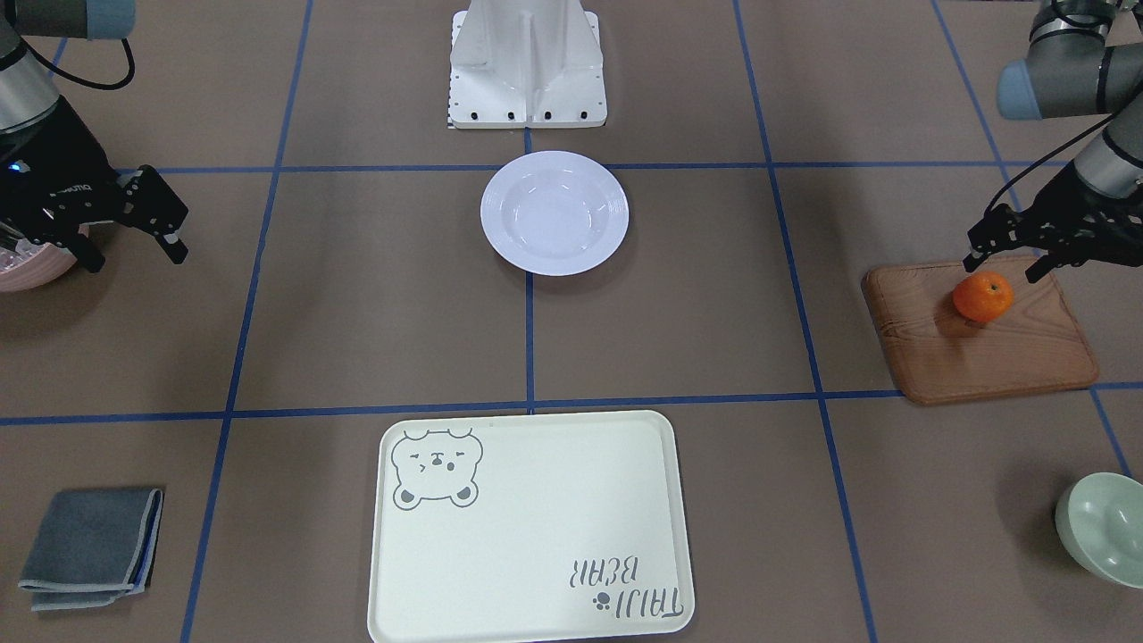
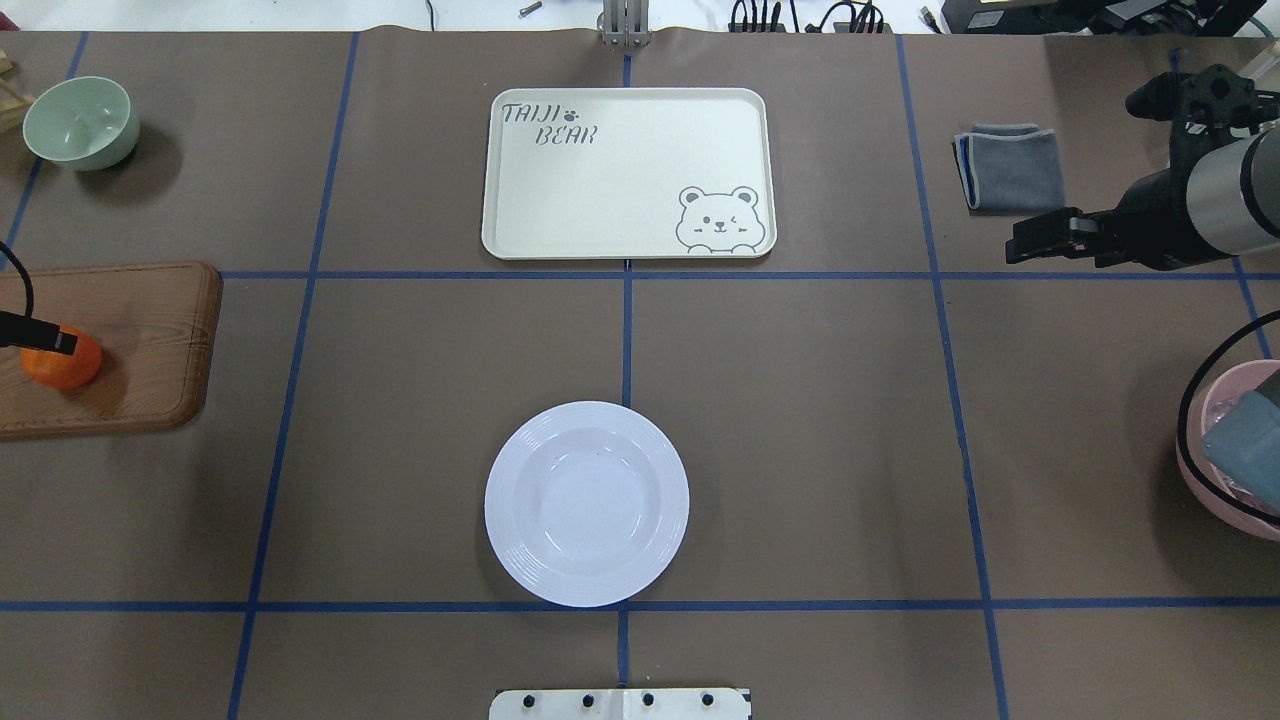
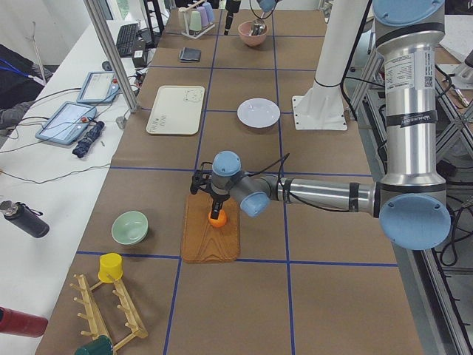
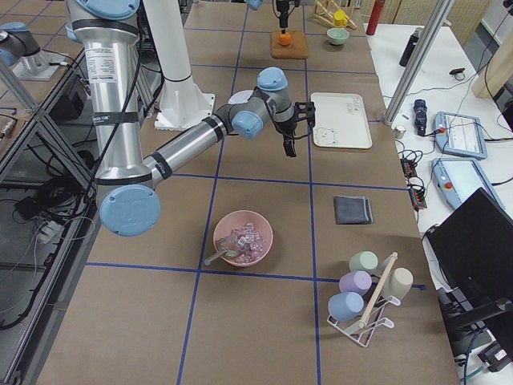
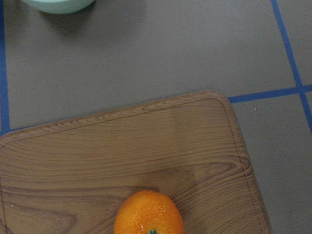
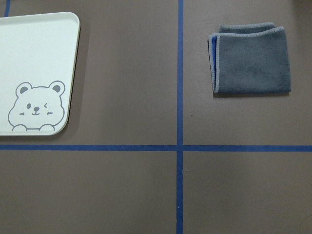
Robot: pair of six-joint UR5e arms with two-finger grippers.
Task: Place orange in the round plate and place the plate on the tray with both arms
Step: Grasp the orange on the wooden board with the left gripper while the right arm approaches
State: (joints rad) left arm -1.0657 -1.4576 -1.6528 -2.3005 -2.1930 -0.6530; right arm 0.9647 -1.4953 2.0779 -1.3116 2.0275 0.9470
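The robot should next grab the orange by its rounded middle [image 1: 982, 296] with its left gripper, to put fruit in the round plate [image 1: 554, 212].
The orange [image 1: 982, 296] rests on a brown wooden board [image 1: 991, 353] at the robot's left side, and also shows low in the left wrist view [image 5: 148, 215]. My left gripper [image 1: 1002, 266] hovers well above the orange, open and not touching it. The white round plate [image 1: 554, 212] stands empty in the middle, near the robot's base. The cream tray [image 1: 527, 536] with its bear drawing lies empty beyond the plate. My right gripper [image 1: 134, 254] hangs open and holds nothing, far off to the robot's right.
A pale green bowl [image 2: 80, 122] sits beyond the board. A pink bowl [image 2: 1230, 500] with contents is under the right arm. A folded grey cloth [image 2: 1010, 165] lies to the right of the tray. The robot's white base [image 1: 527, 67] stands behind the plate.
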